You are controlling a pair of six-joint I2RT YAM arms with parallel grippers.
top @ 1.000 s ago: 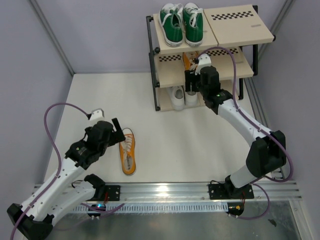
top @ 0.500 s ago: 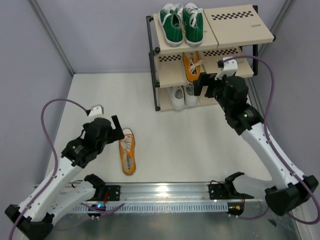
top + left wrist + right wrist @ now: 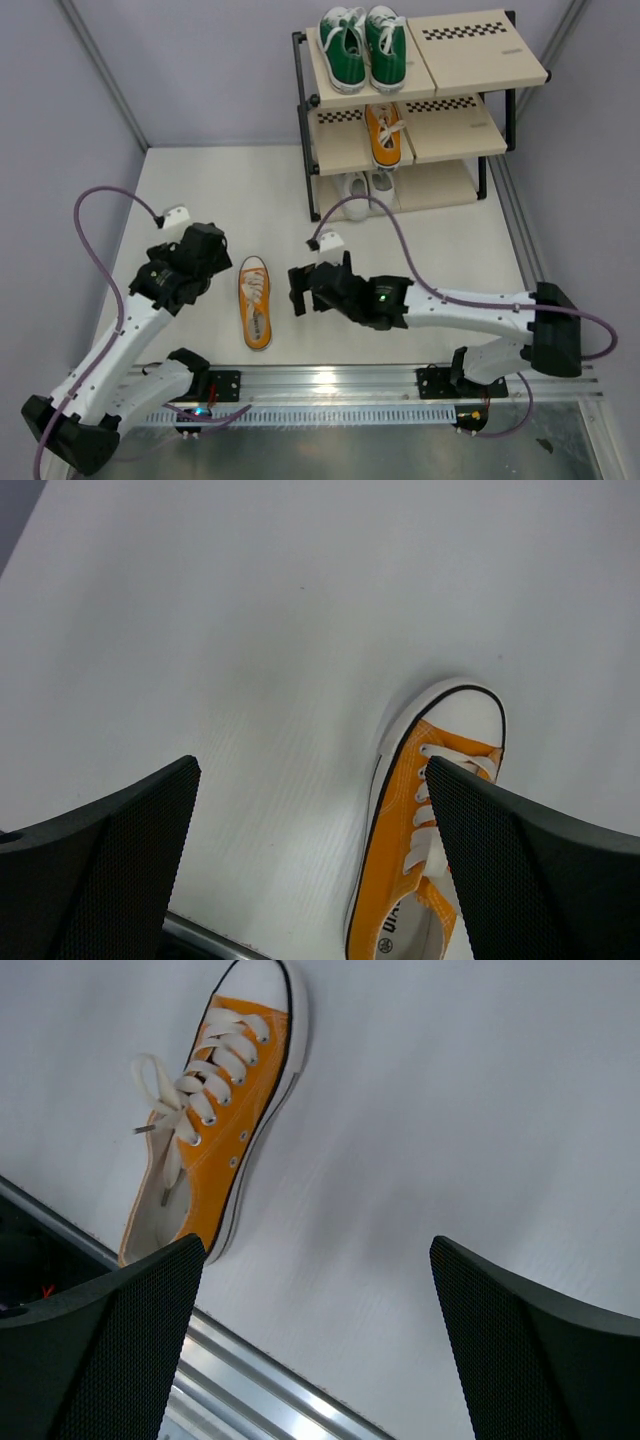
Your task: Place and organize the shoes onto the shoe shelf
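Observation:
I need to grab the orange shoe with my right gripper by its heel-side (image 3: 266, 324) next, so the toe and sole of the shoe stay free to rest on the shelf (image 3: 480, 55).
One orange shoe (image 3: 255, 302) lies alone on the white floor, toe pointing away from the arms; it also shows as the orange shoe (image 3: 425, 830) and the orange shoe (image 3: 215, 1110). My left gripper (image 3: 212, 252) hovers open just left of it, my left gripper (image 3: 310, 770) with nothing between its fingers. My right gripper (image 3: 312, 287) stands open just right of the shoe, my right gripper (image 3: 318, 1245) over bare floor. The shoe shelf (image 3: 480, 55) at the back holds the green pair (image 3: 363, 47) on top, another orange shoe (image 3: 385, 135) in the middle and the white pair (image 3: 362, 185) at the bottom.
A metal rail (image 3: 330, 380) runs along the near edge, right behind the shoe's heel. Grey walls close in on the left and right. The right halves of the shelf boards (image 3: 450, 135) are bare.
My right arm has swung away from the shelf's middle board down to the floor beside the lone orange shoe. The right gripper has opened wider. The left gripper has drawn back a little to the left.

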